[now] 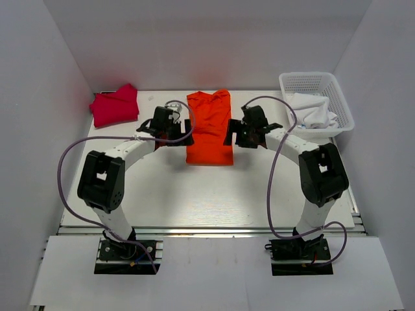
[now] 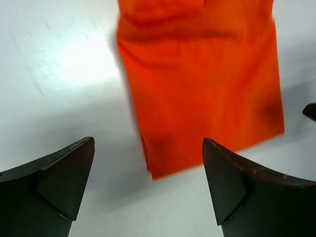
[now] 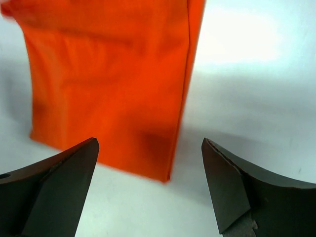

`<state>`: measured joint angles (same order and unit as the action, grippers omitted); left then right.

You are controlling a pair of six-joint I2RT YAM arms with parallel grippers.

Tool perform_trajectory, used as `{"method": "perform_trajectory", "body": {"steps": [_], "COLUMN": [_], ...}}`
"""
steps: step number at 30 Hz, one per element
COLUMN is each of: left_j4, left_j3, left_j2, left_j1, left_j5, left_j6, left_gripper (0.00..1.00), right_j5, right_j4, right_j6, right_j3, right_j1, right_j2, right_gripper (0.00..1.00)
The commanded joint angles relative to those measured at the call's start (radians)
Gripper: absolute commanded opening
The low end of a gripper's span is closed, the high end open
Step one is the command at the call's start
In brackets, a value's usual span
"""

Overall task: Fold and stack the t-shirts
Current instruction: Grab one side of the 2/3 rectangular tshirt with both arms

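Observation:
I should next grab the orange t-shirt's near-end corner [image 1: 189,162] [image 2: 155,171] with my left gripper to fold it forward, away from my base, and leave the opposite corner for my right gripper.
The orange t-shirt [image 1: 209,127] lies flat on the table's middle back, folded into a long narrow strip. It fills the upper part of the left wrist view [image 2: 202,84] and of the right wrist view [image 3: 108,84]. The crimson-pink t-shirt [image 1: 115,105] lies folded at the back left. My left gripper [image 1: 180,131] hovers by the strip's left edge, open and empty [image 2: 148,185]. My right gripper [image 1: 233,134] hovers by its right edge, open and empty [image 3: 150,185].
A white plastic basket [image 1: 319,83] at the back right holds white cloth [image 1: 314,111]. White walls close in the table on the left, back and right. Purple cables loop over both arms.

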<state>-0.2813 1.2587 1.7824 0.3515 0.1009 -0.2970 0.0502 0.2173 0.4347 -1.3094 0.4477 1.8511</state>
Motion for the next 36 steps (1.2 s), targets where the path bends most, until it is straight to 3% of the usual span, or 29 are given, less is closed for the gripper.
{"method": "perform_trajectory", "body": {"steps": [1, 11, 19, 24, 25, 27, 28, 31, 34, 35, 36], "left_j4": [0.060, 0.100, 0.136, 0.136, 0.136, 0.136, 0.136, 0.136, 0.156, 0.156, 0.156], "left_j3": [-0.131, -0.193, -0.258, -0.294, -0.294, -0.304, -0.305, -0.314, -0.324, -0.315, -0.315], "left_j2": [-0.100, -0.015, 0.014, 0.014, 0.014, 0.014, 0.014, 0.014, 0.014, 0.014, 0.024], "left_j1": [0.014, 0.014, 0.023, 0.032, 0.032, 0.032, 0.032, 0.032, 0.032, 0.032, 0.032], "left_j5": [0.109, 0.155, 0.235, 0.244, 0.244, 0.255, 0.255, 0.255, 0.255, 0.255, 0.255], "left_j6": [-0.023, -0.054, -0.065, -0.065, -0.065, -0.065, -0.065, -0.065, -0.065, -0.065, -0.065], "left_gripper": [1.00, 1.00, 0.63, 0.53, 0.50, 0.47, 0.44, 0.34, 0.15, 0.00, 0.00], "right_j5": [0.076, 0.142, 0.184, 0.195, 0.203, 0.221, 0.221, 0.221, 0.205, 0.195, 0.195], "right_j4": [-0.053, -0.087, -0.122, -0.142, -0.151, -0.176, -0.179, -0.194, -0.203, -0.203, -0.205], "right_j6": [0.008, 0.052, 0.085, 0.098, 0.102, 0.119, 0.121, 0.122, 0.119, 0.115, 0.118], "right_j3": [0.099, 0.168, 0.219, 0.251, 0.257, 0.272, 0.279, 0.302, 0.318, 0.322, 0.332], "right_j1": [-0.001, -0.003, -0.001, 0.000, 0.000, 0.000, 0.000, 0.003, 0.002, 0.005, 0.005], "right_j2": [-0.073, -0.027, -0.004, -0.006, 0.002, 0.003, 0.003, -0.003, -0.018, -0.033, -0.039], "right_gripper": [0.90, 0.90, 0.76, 0.65, 0.54, 0.44, 0.34, 0.22, 0.12, 0.10, 0.05]}}
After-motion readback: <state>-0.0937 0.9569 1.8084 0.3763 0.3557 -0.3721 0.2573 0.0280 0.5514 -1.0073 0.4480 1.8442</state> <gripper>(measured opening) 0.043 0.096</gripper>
